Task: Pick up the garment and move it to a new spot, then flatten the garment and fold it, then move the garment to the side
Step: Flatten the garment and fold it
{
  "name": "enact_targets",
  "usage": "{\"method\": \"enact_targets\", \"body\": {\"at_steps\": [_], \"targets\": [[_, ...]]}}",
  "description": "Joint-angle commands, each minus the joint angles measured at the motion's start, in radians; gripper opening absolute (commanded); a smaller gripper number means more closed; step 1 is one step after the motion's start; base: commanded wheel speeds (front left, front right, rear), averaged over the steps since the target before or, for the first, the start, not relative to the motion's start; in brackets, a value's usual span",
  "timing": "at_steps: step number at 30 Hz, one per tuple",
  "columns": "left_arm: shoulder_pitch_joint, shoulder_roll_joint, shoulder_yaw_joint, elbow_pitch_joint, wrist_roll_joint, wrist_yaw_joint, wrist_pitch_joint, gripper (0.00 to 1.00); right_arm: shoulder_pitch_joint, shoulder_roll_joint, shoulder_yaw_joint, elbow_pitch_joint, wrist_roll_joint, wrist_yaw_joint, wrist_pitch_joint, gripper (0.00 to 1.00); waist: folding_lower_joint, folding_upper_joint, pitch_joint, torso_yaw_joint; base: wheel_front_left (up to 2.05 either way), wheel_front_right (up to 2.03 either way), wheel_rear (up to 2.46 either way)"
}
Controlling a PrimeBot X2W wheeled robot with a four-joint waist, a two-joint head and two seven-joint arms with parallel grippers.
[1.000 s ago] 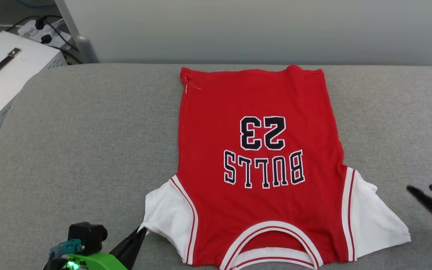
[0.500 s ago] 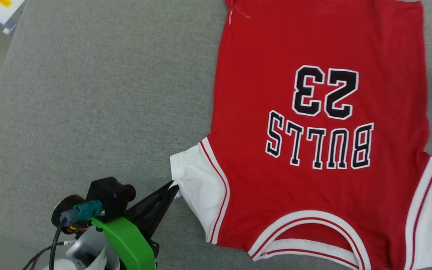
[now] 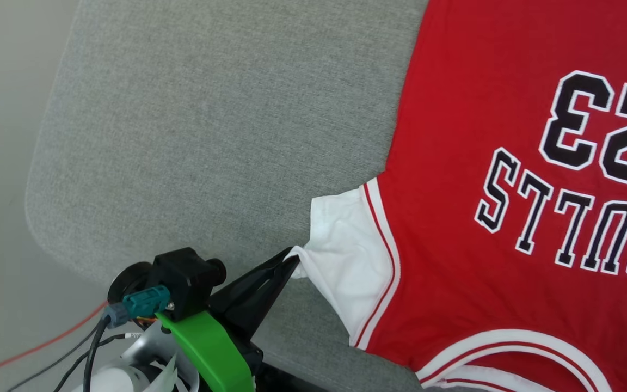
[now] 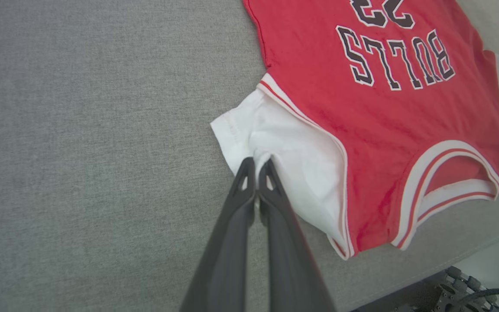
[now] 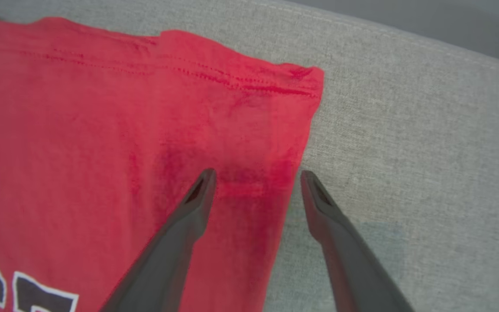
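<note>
The garment's red body point(image 5: 180, 140) is lying flat, but its hem ripples up. My right gripper will grab its bottom hem corner point(image 5: 306, 83) next.
The garment point(image 3: 487, 228), a red jersey with white sleeves and black lettering, lies flat on the grey cushion point(image 3: 194, 136), neck toward me. My left gripper point(image 3: 293, 260) is shut on the hem of its white sleeve point(image 3: 346, 256), pinching a small pucker of cloth; the left wrist view shows the same pinch, gripper point(image 4: 257, 167) on sleeve point(image 4: 284, 151). In the right wrist view my right gripper point(image 5: 256, 177) stands open over the garment's point(image 5: 124, 130) far side edge, near its bottom hem corner, one finger above red cloth, the other above the cushion.
The cushion's rounded corner point(image 3: 47, 218) and near edge are close to my left arm, with pale floor and red and black cables point(image 3: 47, 343) beyond. Bare grey cushion point(image 4: 80, 130) spreads to the left of the garment.
The head camera has swung left and down, so the jersey now sits at the right of the picture. My left gripper stays shut on the sleeve hem. The right gripper has left the head view.
</note>
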Motion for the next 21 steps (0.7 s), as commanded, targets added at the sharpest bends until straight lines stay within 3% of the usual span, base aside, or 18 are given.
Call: {"method": "enact_targets", "body": {"at_steps": [1,9,10,11,12,13,21], "targets": [[-0.016,-0.010,-0.001,0.007,0.009,-0.005,-0.009,0.00,-0.010,-0.006,-0.004,0.004,-0.013,-0.001,0.000,1.00,-0.0002,0.0113,0.065,0.071,0.00,0.00,0.00],[-0.015,-0.039,-0.011,0.045,0.004,-0.014,-0.037,0.00,0.054,-0.003,-0.048,0.028,-0.044,-0.001,-0.007,1.00,-0.0002,0.0113,0.069,0.085,0.00,0.00,0.00],[-0.017,-0.040,-0.011,0.046,0.003,-0.015,-0.038,0.00,0.057,-0.002,-0.050,0.027,-0.044,-0.001,-0.005,0.84,-0.0002,0.0113,0.070,0.085,0.00,0.00,0.00],[-0.019,-0.041,-0.010,0.048,0.003,-0.015,-0.039,0.00,0.060,-0.001,-0.050,0.025,-0.045,-0.001,0.000,0.45,-0.0002,0.0113,0.071,0.085,0.00,0.00,0.00],[-0.020,-0.042,-0.010,0.049,0.003,-0.016,-0.041,0.00,0.063,-0.001,-0.051,0.023,-0.047,-0.001,0.003,0.35,-0.0002,0.0113,0.072,0.084,0.00,0.00,0.00],[-0.021,-0.044,-0.011,0.052,0.004,-0.017,-0.042,0.00,0.067,-0.001,-0.052,0.020,-0.048,-0.001,0.006,0.00,-0.0002,0.0113,0.073,0.084,0.00,0.00,0.00],[-0.030,-0.049,-0.014,0.076,0.009,-0.015,-0.045,0.00,0.111,-0.003,-0.055,0.005,-0.056,-0.001,-0.010,0.00,-0.0002,0.0113,0.042,0.071,0.00,0.00,0.00]]}}
